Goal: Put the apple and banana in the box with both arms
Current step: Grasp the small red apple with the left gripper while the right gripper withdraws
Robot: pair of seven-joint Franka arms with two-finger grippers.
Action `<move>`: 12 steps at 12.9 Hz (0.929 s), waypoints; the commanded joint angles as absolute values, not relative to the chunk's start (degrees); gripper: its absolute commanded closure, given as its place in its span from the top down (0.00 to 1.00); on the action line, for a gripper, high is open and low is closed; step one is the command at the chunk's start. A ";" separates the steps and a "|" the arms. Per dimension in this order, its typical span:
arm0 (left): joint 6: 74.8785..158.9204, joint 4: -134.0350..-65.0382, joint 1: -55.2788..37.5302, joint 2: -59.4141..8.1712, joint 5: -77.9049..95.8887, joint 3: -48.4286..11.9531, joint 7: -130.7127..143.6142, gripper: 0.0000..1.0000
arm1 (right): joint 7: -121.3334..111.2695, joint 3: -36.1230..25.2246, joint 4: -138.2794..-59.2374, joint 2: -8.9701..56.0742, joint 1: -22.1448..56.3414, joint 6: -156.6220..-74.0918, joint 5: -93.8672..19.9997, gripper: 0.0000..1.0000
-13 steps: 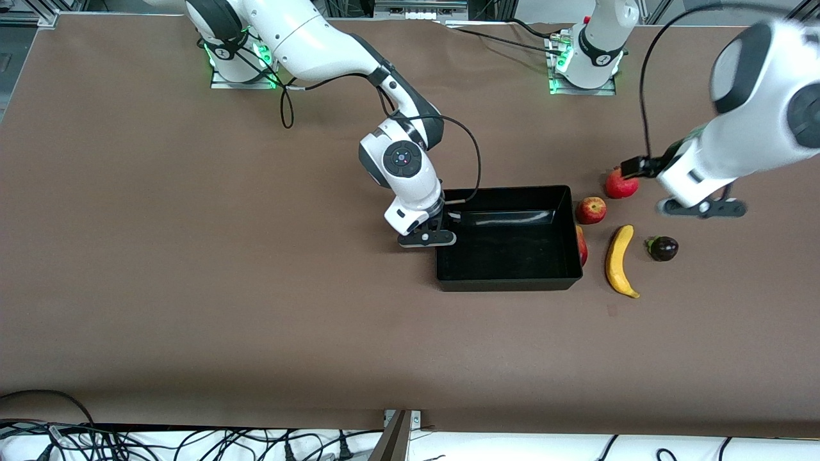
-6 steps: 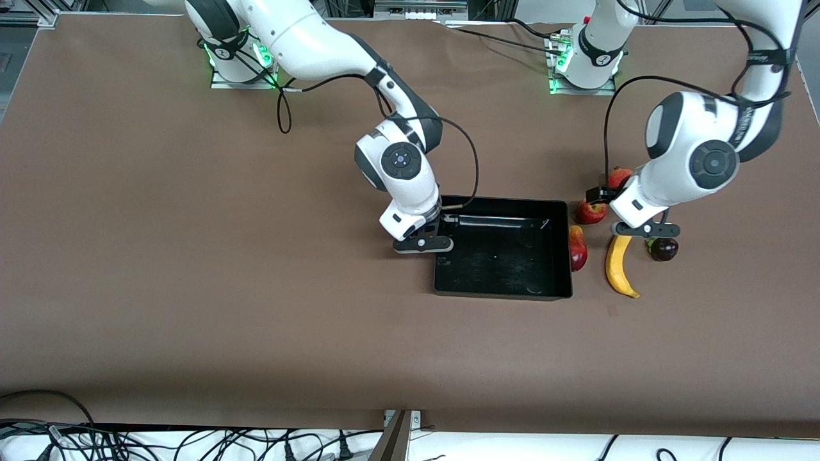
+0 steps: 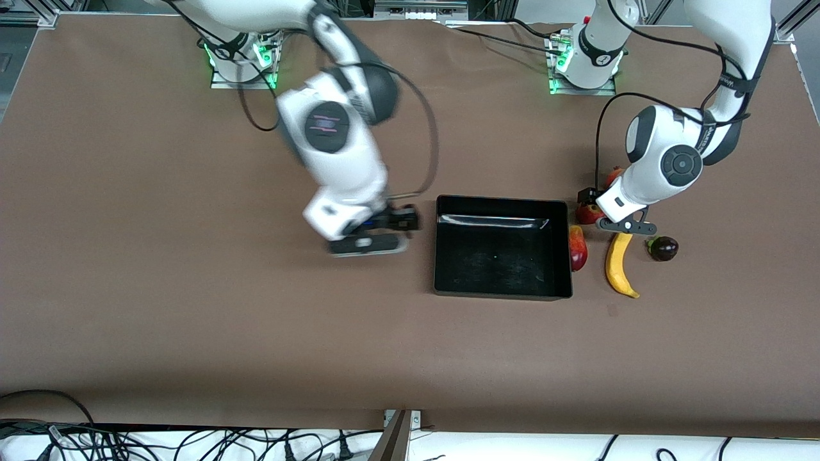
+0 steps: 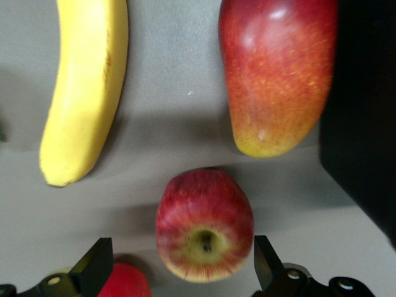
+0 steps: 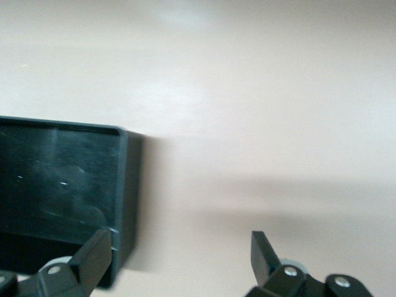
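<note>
The left gripper grabs the apple by its rounded sides around the stem dimple next, to get the apple into the black box.
The apple, red with yellow blotches and a stem dimple, lies on the table beside the box; in the front view my left hand partly covers it. My left gripper is open over it, one finger on each side, not touching; it also shows in the front view. The banana lies beside the box toward the left arm's end, and shows in the left wrist view. The black box is empty. My right gripper is open and empty over the table beside the box.
An elongated red-yellow fruit lies against the box wall, between the box and the banana. A uniformly red round fruit lies farther from the camera than the apple. A dark purple fruit lies beside the banana toward the left arm's end.
My right gripper left the box's wall and swung out toward the right arm's end. The box shifted slightly nearer the camera. My left gripper came in and down over the apple.
</note>
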State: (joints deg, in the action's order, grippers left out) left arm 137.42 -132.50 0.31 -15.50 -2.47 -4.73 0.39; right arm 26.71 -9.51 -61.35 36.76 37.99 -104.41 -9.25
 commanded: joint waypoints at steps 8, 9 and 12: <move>139.22 -132.19 0.79 -16.71 -0.18 -5.27 -0.88 0.00 | 4.75 -17.05 -91.91 0.99 29.09 -92.20 -6.18 1.00; 137.30 -130.88 0.79 -15.92 -0.18 -5.27 -0.88 0.00 | 4.75 -17.05 -93.33 -0.69 29.00 -92.02 -3.80 1.00; 115.05 -114.86 -0.35 -14.85 0.00 -5.36 0.60 0.00 | 0.46 -9.45 -94.74 -1.76 17.02 -91.50 -2.81 1.00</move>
